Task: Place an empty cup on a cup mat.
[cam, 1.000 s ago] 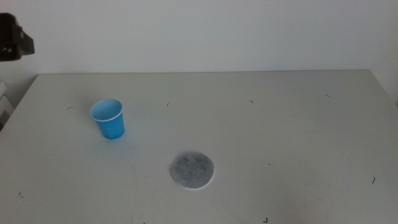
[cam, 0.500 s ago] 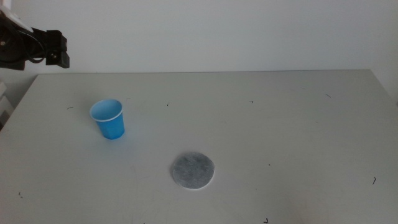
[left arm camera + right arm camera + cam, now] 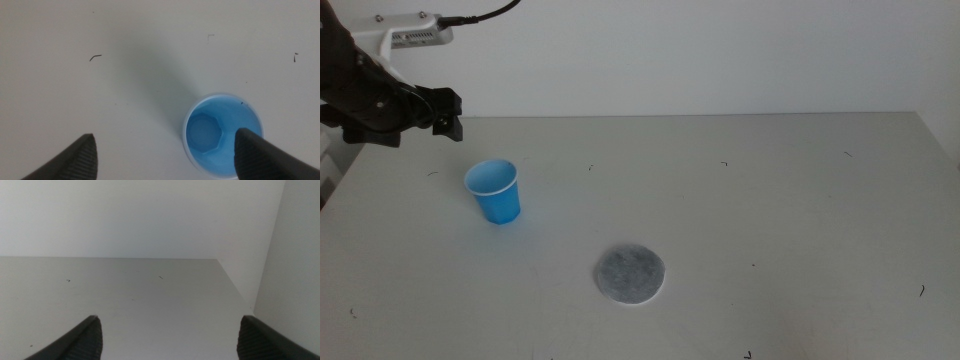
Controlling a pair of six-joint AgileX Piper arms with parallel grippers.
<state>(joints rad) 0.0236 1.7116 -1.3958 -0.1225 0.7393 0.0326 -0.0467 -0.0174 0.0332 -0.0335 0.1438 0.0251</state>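
Note:
My left gripper is going to pinch the cup by its side at the rim (image 3: 186, 131) next, because the cup's sides slope in toward its base and its top is open and empty.
The blue cup (image 3: 495, 190) stands upright on the left part of the table; its inside shows empty in the left wrist view (image 3: 222, 135). The grey speckled cup mat (image 3: 630, 273) lies flat nearer the front, to the cup's right, apart from it. My left gripper (image 3: 447, 108) hangs above the table behind and left of the cup, not touching it. In the left wrist view the left gripper (image 3: 167, 157) has its jaws wide apart, open and empty, with the cup under the one jaw. My right gripper (image 3: 170, 340) is open and empty, out of the middle view.
The pale table (image 3: 770, 220) carries only small dark specks. A white wall stands behind its far edge. The table's right edge and a side wall show in the right wrist view.
My left arm has come in from the upper left and moved right and down toward the cup. The cup and the mat have not moved.

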